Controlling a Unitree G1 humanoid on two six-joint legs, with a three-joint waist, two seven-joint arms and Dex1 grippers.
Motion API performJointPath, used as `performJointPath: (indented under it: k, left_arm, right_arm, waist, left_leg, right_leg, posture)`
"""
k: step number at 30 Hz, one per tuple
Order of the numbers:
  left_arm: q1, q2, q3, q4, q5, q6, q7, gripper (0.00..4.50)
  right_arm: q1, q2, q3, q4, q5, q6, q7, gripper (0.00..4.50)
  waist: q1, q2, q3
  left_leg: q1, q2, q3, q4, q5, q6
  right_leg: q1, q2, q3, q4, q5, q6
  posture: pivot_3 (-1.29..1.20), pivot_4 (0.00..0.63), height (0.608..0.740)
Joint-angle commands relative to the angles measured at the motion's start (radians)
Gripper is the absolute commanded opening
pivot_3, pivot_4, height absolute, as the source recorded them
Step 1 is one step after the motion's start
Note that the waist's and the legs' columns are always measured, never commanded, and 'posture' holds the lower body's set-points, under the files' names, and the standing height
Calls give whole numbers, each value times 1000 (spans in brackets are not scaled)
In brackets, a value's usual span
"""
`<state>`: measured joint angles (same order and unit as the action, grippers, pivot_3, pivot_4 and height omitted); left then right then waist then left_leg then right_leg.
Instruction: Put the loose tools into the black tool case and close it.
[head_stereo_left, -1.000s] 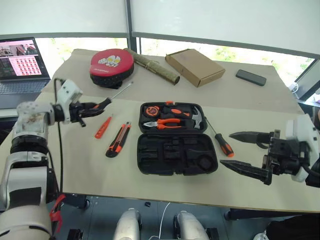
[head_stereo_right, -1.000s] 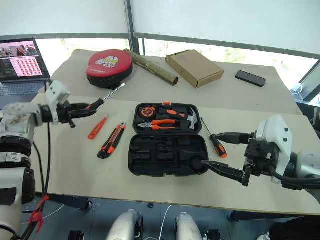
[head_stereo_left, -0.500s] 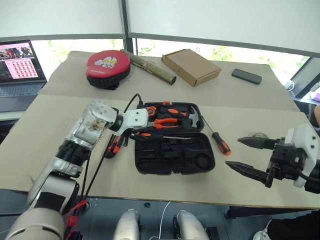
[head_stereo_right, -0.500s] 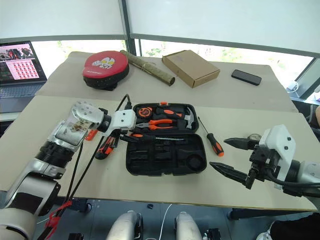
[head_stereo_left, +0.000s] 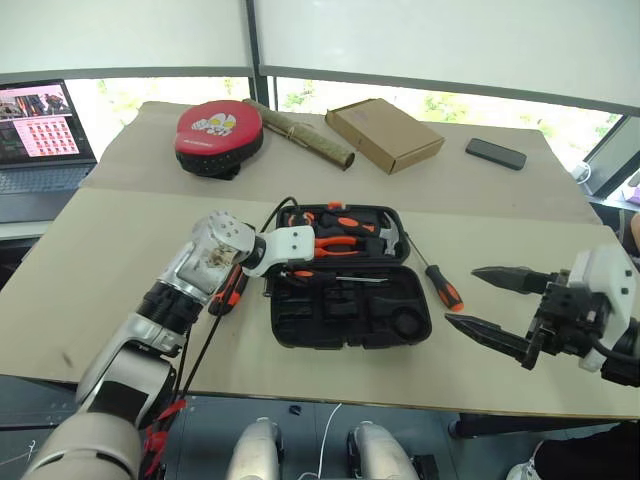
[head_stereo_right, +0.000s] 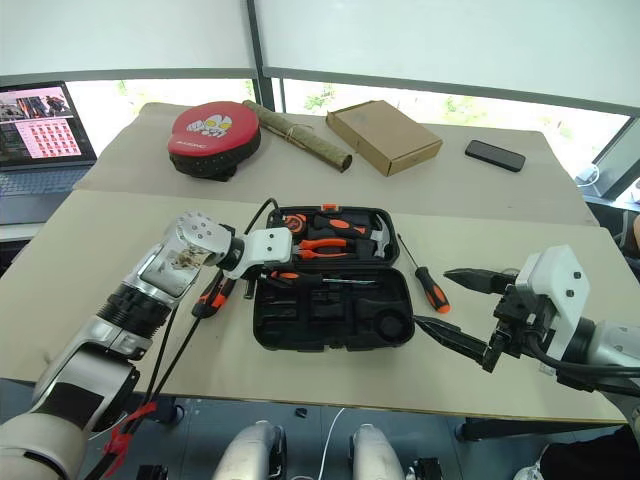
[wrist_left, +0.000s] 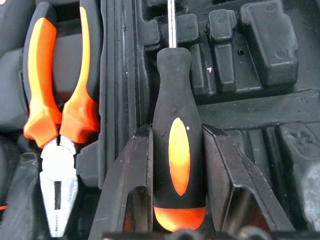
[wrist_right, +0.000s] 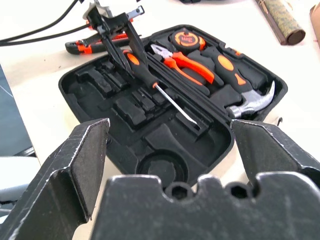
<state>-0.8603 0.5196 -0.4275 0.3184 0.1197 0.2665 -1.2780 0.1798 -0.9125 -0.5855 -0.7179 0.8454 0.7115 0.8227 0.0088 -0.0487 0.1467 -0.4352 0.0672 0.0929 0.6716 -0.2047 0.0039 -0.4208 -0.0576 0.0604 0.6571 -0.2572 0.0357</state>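
Observation:
The second screwdriver's handle lies out on the open table, while its stem sits close beside the case. The robot's right gripper needs to grab the second screwdriver by its handle (head_stereo_left: 444, 288) next.
The black tool case (head_stereo_left: 400, 335) lies open at the table's middle, its slotted half nearer me. My left gripper (wrist_left: 177, 131) is shut on an orange-and-black screwdriver (head_stereo_left: 340, 278) by the handle. It holds the screwdriver low over the slotted half's far left edge, the shaft pointing right along the hinge. A second screwdriver (head_stereo_left: 441, 284) lies on the table just right of the case. The utility knife (head_stereo_right: 213, 294) lies left of the case, partly behind my left arm. My right gripper (head_stereo_left: 462, 296) hovers open to the right of the case, nothing between its fingers.
Orange-handled pliers (wrist_left: 55, 105), a hammer (head_stereo_left: 393, 238) and a tape measure (head_stereo_left: 300, 218) sit in the case's far half. At the back stand a red-and-black round pad (head_stereo_left: 218, 135), a rolled mat (head_stereo_left: 305, 133), a cardboard box (head_stereo_left: 385, 133), a phone (head_stereo_left: 495, 153) and a laptop (head_stereo_left: 40, 130).
My left arm has swung right from the table's left side to the case and come down, carrying the screwdriver over the slotted half. The right gripper has stayed put.

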Motion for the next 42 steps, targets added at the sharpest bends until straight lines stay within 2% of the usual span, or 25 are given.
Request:
performJointPath:
  k: [1,6,8,10,20,26,37,42]
  left_arm:
    - [-20,1,14,-38,-20,44,-18,2349]
    - [-41,9,51,-116,-68,123,-36,4176]
    - [-47,11,56,-130,-75,131,-34,4176]
    - [-53,8,57,-128,-76,125,-26,3741]
    - [-59,-40,-4,-8,-23,30,10,72]
    - [-68,-84,-36,76,16,-9,34,72]
    - [-27,-101,-98,142,95,-127,52,72]
    - [-28,-93,-50,119,59,-104,43,72]
  right_arm:
    - [-11,-3,-14,-19,16,-4,-17,4500]
    - [-14,-4,-7,-21,25,-3,-22,4500]
    - [-13,-3,-3,-23,25,-4,-25,4500]
    - [-15,-2,3,-22,23,-6,-26,4500]
    - [-25,-6,25,-5,-1,-13,-23,4500]
    - [-24,-1,26,-10,3,-10,-30,4500]
    - [-20,7,29,-15,7,-8,-51,4500]
    - [5,11,18,-14,-14,-11,-58,4500]
  waist:
    - [2,0,0]
    - [2,0,0]
    - [2,0,0]
    - [2,0,0]
    - [4,0,0]
    - [5,0,0]
    - [7,3,-2]
    - [7,3,-2]
  left_leg:
    - [0,0,0,0,0,0]
    - [-1,0,-1,2,0,0]
    - [-2,0,-2,3,0,0]
    - [-2,0,-2,3,0,0]
    - [-2,0,-2,3,0,0]
    - [-3,-1,-4,4,0,0]
    - [-2,-2,-6,5,0,0]
    - [4,-2,-7,5,0,1]
  right_leg:
    - [0,0,0,0,0,0]
    - [0,0,-1,1,0,0]
    - [0,0,-1,1,0,0]
    - [0,0,-1,1,0,0]
    - [0,0,-1,1,0,0]
    - [1,0,-2,1,0,0]
    - [3,0,-2,1,0,0]
    - [12,0,-3,-1,-1,1]
  posture:
    - [0,150,740]
    - [0,150,740]
    - [0,150,740]
    - [0,150,740]
    - [0,150,740]
    - [0,150,740]
    - [0,150,740]
    - [0,150,740]
